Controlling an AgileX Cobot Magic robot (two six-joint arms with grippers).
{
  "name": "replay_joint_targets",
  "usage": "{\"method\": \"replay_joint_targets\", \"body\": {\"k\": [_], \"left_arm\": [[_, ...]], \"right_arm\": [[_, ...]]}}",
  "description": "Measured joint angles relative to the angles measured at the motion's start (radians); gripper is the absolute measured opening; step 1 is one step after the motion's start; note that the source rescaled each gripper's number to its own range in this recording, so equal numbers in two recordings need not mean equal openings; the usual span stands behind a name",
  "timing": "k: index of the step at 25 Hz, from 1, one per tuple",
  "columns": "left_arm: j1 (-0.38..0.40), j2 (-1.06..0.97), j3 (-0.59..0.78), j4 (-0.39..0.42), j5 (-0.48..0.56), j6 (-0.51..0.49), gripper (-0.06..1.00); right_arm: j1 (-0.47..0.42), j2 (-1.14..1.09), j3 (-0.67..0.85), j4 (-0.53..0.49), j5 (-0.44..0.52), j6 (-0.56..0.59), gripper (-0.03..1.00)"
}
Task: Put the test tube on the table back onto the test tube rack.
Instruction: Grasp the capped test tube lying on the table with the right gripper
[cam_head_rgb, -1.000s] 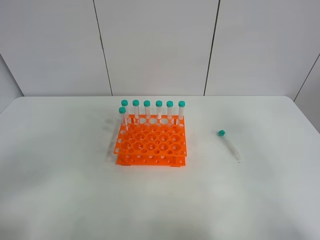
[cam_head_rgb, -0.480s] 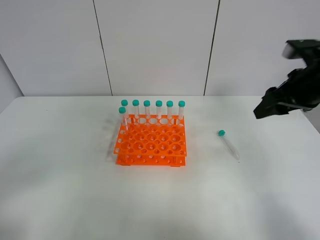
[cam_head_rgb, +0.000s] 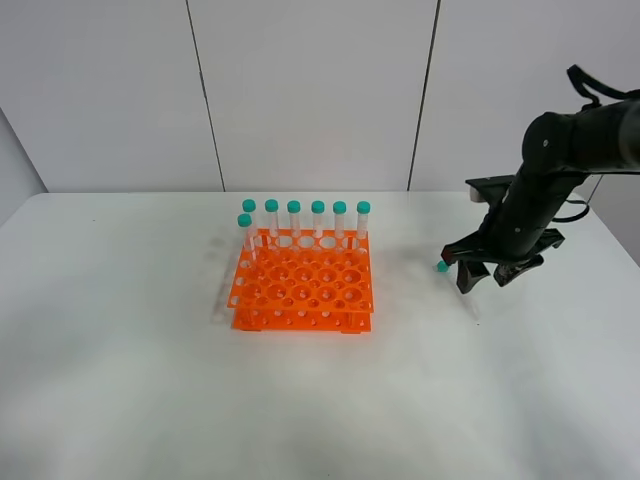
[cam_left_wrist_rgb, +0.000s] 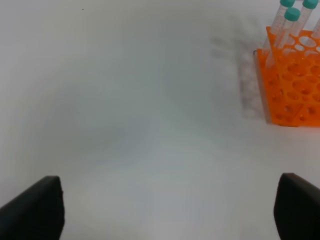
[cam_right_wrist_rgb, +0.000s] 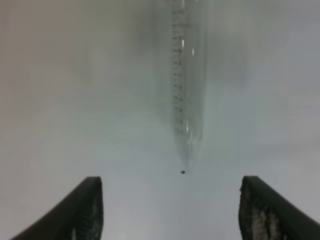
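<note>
The test tube needs to go back to the orange rack (cam_head_rgb: 300, 290), so my right gripper needs to grab it next by its lower body near the pointed tip.
The test tube (cam_head_rgb: 442, 266) lies on the white table (cam_head_rgb: 150, 380) to the right of the orange test tube rack (cam_head_rgb: 300, 290). Only its teal cap shows clearly past the arm. My right gripper (cam_head_rgb: 486, 278) hangs low over the tube's body and is open. In the right wrist view the clear graduated tube (cam_right_wrist_rgb: 187, 90) lies between the two fingers of the right gripper (cam_right_wrist_rgb: 171, 182), its pointed tip toward the camera, touching neither. My left gripper (cam_left_wrist_rgb: 165, 200) is open over bare table, with the rack (cam_left_wrist_rgb: 292, 85) off to one side.
Several teal-capped tubes (cam_head_rgb: 317, 215) stand in the rack's back row, and one more stands at the left end of the row in front. Three of them (cam_left_wrist_rgb: 290, 20) show in the left wrist view. A grey panelled wall rises behind the table.
The right arm came in from the right and dropped over the lying test tube. The tube and rack have not moved.
</note>
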Motion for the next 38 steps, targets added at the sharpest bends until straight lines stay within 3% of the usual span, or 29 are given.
{"method": "replay_joint_targets", "body": {"k": [12, 21, 29, 32, 34, 35, 36, 38], "left_arm": [[0.0, 0.0, 0.0, 0.0, 0.0, 0.0, 1.0], [0.0, 0.0, 0.0, 0.0, 0.0, 0.0, 1.0], [0.0, 0.0, 0.0, 0.0, 0.0, 0.0, 1.0], [0.0, 0.0, 0.0, 0.0, 0.0, 0.0, 1.0], [0.0, 0.0, 0.0, 0.0, 0.0, 0.0, 1.0], [0.0, 0.0, 0.0, 0.0, 0.0, 0.0, 1.0], [0.0, 0.0, 0.0, 0.0, 0.0, 0.0, 1.0], [0.0, 0.0, 0.0, 0.0, 0.0, 0.0, 1.0]], "right_arm": [[0.002, 0.149, -0.04, -0.013, -0.075, -0.002, 0.63], [0.002, 0.207, -0.105, -0.015, -0.053, -0.003, 0.62], [0.002, 0.207, -0.108, -0.016, -0.027, -0.011, 0.42], [0.002, 0.207, -0.108, -0.016, -0.021, -0.013, 0.25], [0.002, 0.207, -0.108, -0.016, -0.021, -0.013, 0.19], [0.002, 0.207, -0.108, -0.019, -0.021, -0.015, 0.07], [0.002, 0.207, -0.108, -0.019, -0.021, -0.019, 0.01], [0.002, 0.207, -0.108, -0.02, -0.021, -0.024, 0.0]]}}
